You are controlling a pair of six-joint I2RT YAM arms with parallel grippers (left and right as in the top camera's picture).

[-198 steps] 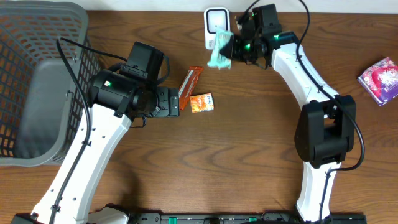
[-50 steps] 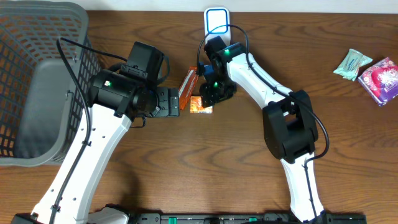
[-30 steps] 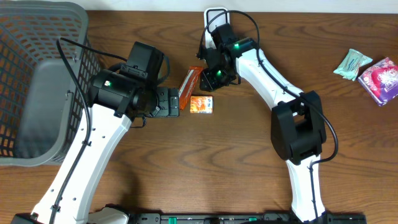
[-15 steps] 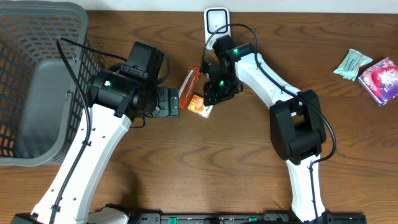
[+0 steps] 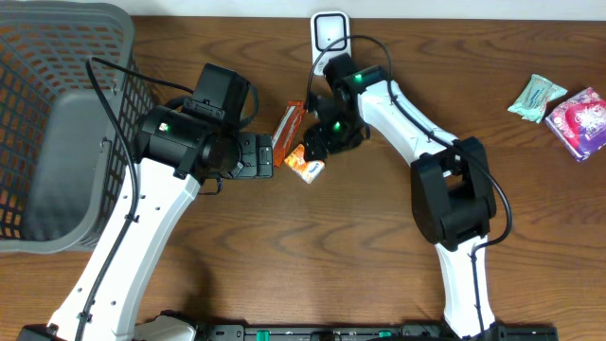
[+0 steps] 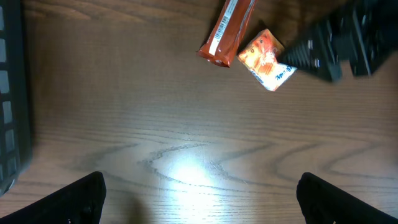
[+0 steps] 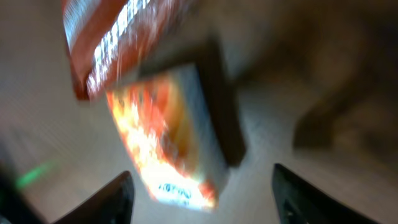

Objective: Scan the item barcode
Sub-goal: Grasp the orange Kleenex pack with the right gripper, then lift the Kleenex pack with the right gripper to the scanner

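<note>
I should scan the barcode. My right gripper should next grip the small orange packet across its side edges, which leaves the packet's broad sides uncovered.
A small orange packet lies tilted on the wooden table, beside a long orange bar. The white scanner stands at the table's back edge. My right gripper hovers just over the packet's right end. In the right wrist view, which is blurred, the right gripper is open, and the packet lies between its fingers without touching them, with the bar above it. My left gripper is open just left of both items. The left wrist view shows the left gripper empty over bare wood, with the packet and the bar farther ahead.
A grey mesh basket fills the left side. At the far right lie a teal packet and a pink packet. The right arm crosses the top right of the left wrist view.
My right gripper came down from near the scanner to the small orange packet, which turned and slid slightly. Its jaws then widened. The left arm stayed still.
</note>
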